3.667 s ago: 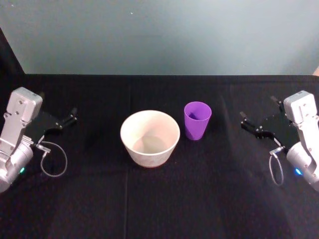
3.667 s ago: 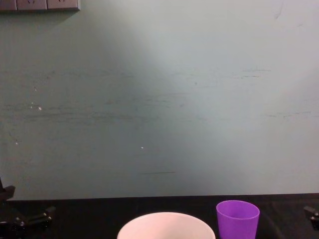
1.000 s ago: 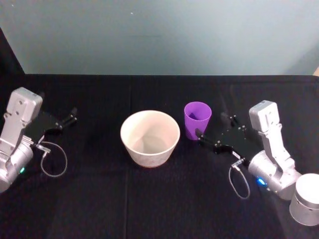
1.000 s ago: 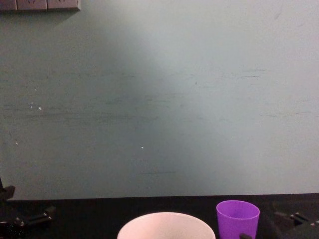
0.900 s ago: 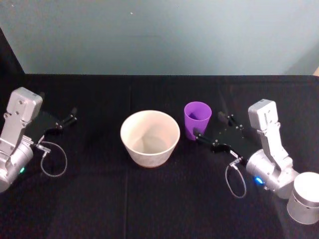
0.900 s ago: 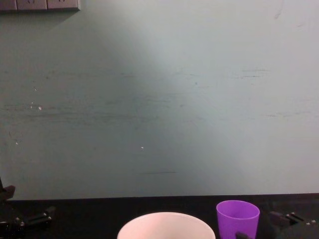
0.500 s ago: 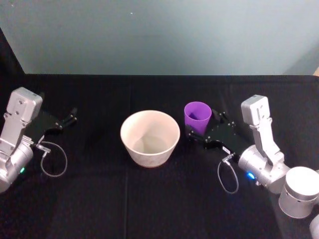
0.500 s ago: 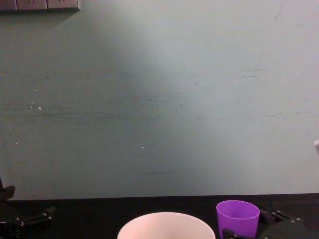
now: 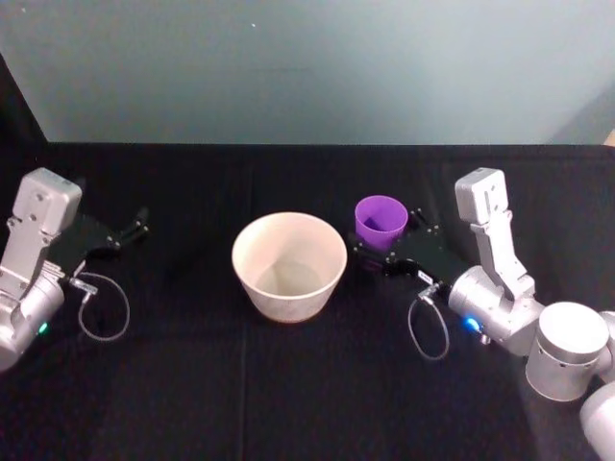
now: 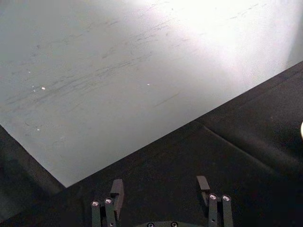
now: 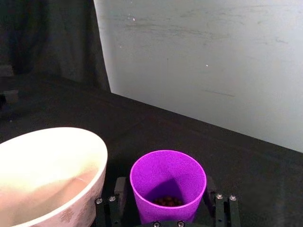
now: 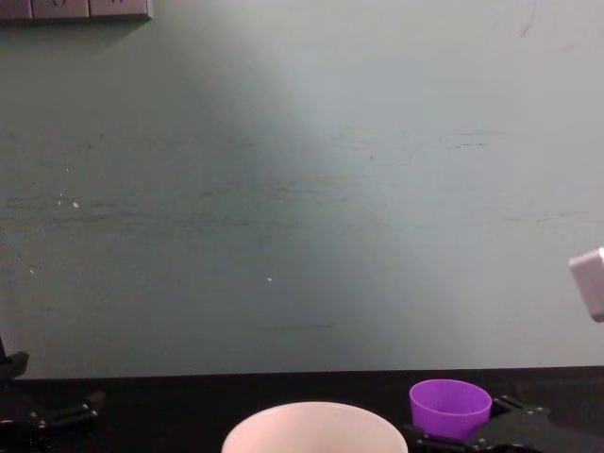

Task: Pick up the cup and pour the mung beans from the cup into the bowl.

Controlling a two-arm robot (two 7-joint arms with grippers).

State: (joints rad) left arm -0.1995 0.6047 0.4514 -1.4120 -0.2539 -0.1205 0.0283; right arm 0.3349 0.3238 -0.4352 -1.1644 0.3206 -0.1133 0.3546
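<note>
Next, my right gripper grabs the purple cup by its outer sides to pour the beans.
The purple cup stands upright on the black table just right of the wide white bowl. My right gripper is open around the cup, with one finger on each side of its lower body. From the right wrist, the cup sits between the two fingers with dark mung beans at its bottom, and the bowl stands close beside it. From the chest, the cup shows above the gripper, right of the bowl rim. My left gripper rests open at the table's far left.
A teal wall rises behind the black table. Cable loops hang from the left wrist and the right wrist. My left gripper faces bare black cloth and the wall. A wall socket shows high on the left.
My right arm has swung in from the table's right edge, and its open fingers have slid around the cup. Cup, bowl and left arm have stayed put.
</note>
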